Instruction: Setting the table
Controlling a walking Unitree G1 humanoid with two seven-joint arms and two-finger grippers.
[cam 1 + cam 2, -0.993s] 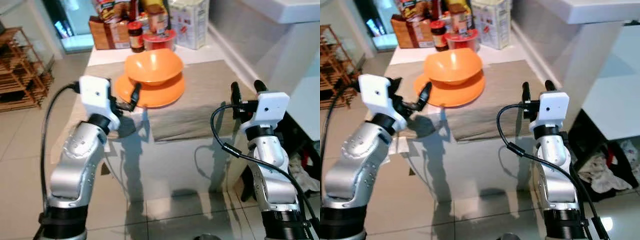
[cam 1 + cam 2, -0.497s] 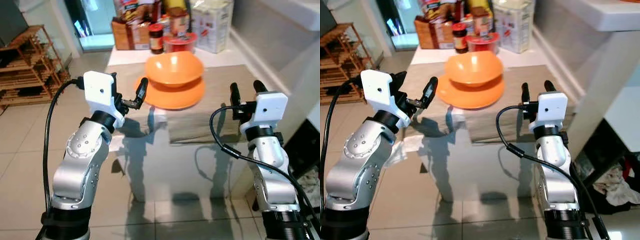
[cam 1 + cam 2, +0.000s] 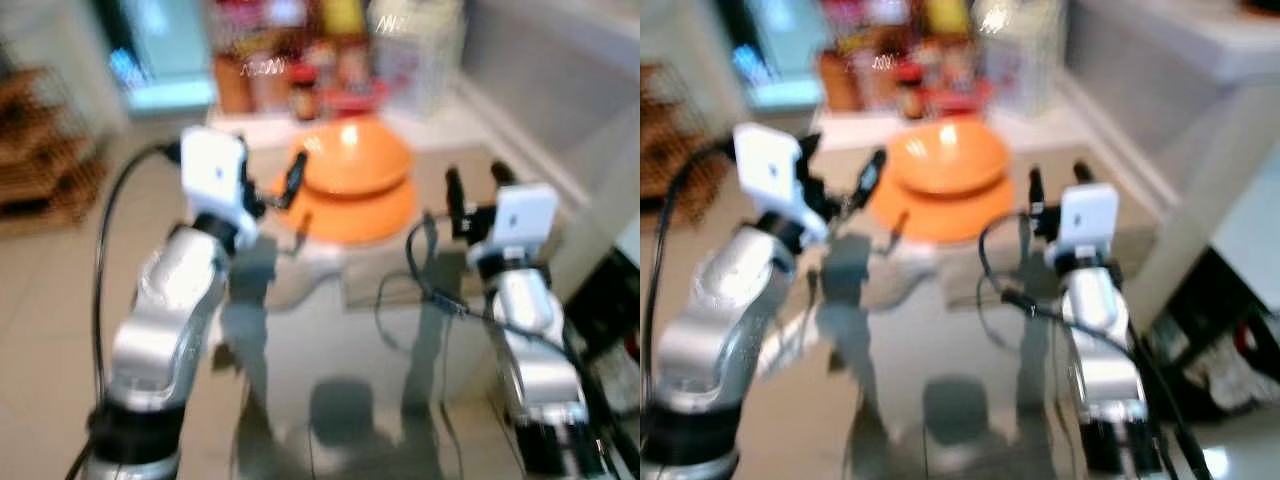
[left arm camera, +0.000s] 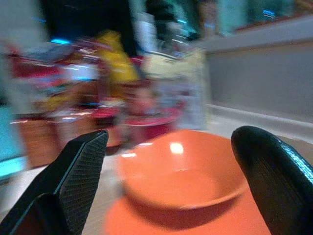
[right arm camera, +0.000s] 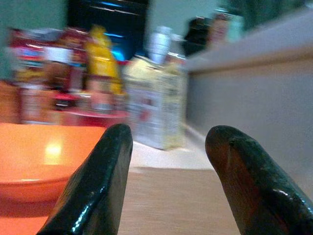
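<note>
My left gripper will grab the bowl by its thin rim next, because the bowl's round body is wider than the open fingers.
An orange bowl [image 3: 355, 167] sits on an orange plate [image 3: 362, 215] on a brown placemat [image 3: 440, 170] on the white table. My left gripper [image 3: 280, 188] stands open just left of the bowl's rim; the left wrist view looks between its fingers [image 4: 73, 181] at the bowl [image 4: 183, 174]. To the right of the plate, above the placemat, my right gripper [image 3: 474, 188] is open and holds nothing. The bowl [image 5: 34, 166] lies off to one side of its fingers [image 5: 98, 186] in the right wrist view. All views are blurred.
Jars, boxes and a white carton [image 3: 420, 50] crowd the far end of the table. A grey wall and white counter [image 3: 1180, 60] run along the right. A wooden rack [image 3: 40, 150] stands on the tiled floor at the left.
The head view has shifted and blurred, so the camera is moving. The table and both grippers look slightly closer to the bowl. Both grippers stay open.
</note>
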